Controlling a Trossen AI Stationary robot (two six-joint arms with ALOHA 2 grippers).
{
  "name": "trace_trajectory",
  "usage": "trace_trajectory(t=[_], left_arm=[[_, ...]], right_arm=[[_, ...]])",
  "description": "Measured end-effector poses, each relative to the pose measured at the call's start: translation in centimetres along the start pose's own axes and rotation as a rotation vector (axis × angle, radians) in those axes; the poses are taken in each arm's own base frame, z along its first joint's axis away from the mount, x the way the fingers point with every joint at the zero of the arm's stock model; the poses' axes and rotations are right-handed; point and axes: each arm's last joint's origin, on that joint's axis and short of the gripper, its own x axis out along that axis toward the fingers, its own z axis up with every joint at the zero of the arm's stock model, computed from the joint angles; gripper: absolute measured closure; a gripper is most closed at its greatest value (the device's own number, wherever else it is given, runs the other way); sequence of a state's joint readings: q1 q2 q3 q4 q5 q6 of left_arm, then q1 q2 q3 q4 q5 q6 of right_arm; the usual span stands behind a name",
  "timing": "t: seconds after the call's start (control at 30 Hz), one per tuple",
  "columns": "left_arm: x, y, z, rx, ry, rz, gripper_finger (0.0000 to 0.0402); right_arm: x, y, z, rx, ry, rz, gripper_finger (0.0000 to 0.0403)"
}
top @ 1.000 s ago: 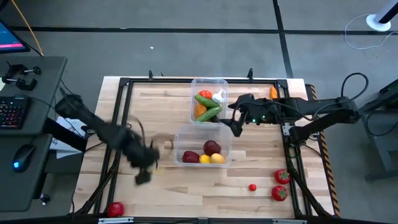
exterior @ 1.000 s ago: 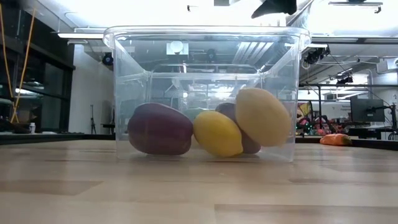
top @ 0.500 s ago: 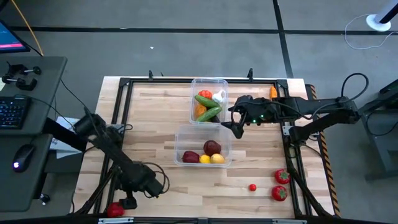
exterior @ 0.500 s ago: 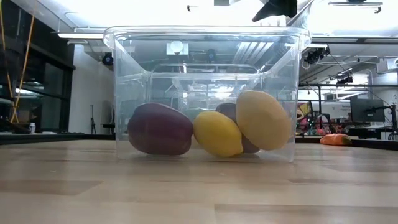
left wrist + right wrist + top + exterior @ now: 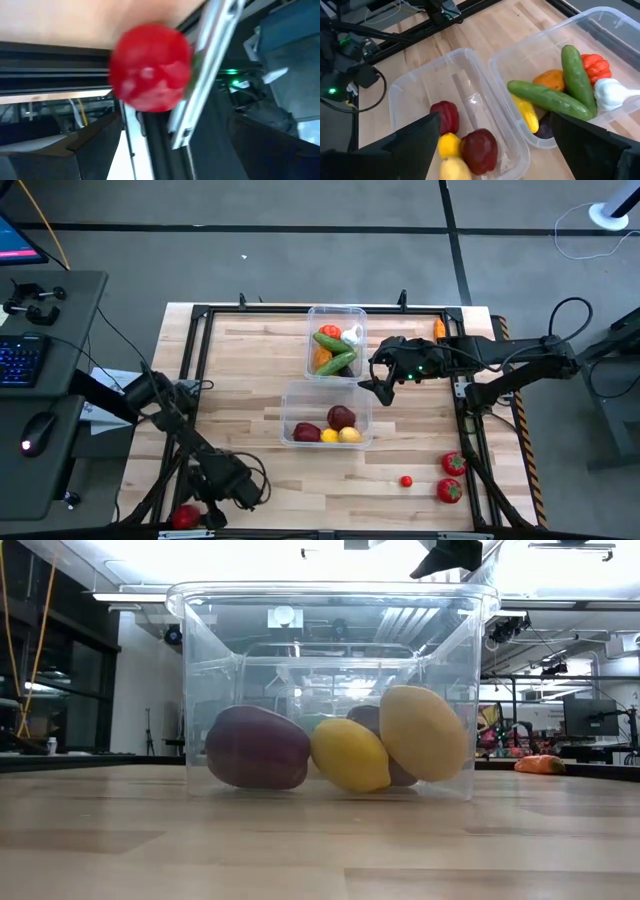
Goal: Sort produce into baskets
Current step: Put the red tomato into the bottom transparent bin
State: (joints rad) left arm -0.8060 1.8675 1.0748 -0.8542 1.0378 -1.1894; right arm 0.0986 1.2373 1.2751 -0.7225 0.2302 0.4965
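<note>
The red tomato is in front of the open fingers of my left gripper, so it isn't time to close yet. I should lower my left gripper about 4 cm first and then close it on the tomato.
Two clear baskets stand mid-table. The far basket holds cucumbers, a tomato, garlic and orange pieces. The near basket holds dark red apples and lemons. My left gripper is open at the table's near left corner, beside a red tomato, which shows just ahead of its spread fingers in the left wrist view. My right gripper hovers open and empty above the right side of the baskets, where they meet.
A carrot lies at the far right by the frame. Two red tomatoes and a small red piece lie at the near right. A black metal frame borders the table.
My left gripper has swung from beside the near basket's left side toward the table's near left corner, ending next to the red tomato there. My right gripper has stayed over the baskets.
</note>
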Motion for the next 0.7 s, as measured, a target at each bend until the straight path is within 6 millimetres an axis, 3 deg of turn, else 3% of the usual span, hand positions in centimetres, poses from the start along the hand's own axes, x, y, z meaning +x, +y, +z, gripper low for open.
trace_trajectory(t=[0.2, 0.7], left_arm=[[1.0, -1.3, -0.2, -0.025, -0.020, -0.042, 0.0061], [1.6, -0.5, -0.3, -0.148, -0.185, 0.064, 0.0061]], right_arm=[[0.0, 0.0, 0.0, -0.001, 0.002, 0.004, 0.0037], [0.0, 0.0, 0.0, -0.005, 0.002, 0.002, 0.0037]])
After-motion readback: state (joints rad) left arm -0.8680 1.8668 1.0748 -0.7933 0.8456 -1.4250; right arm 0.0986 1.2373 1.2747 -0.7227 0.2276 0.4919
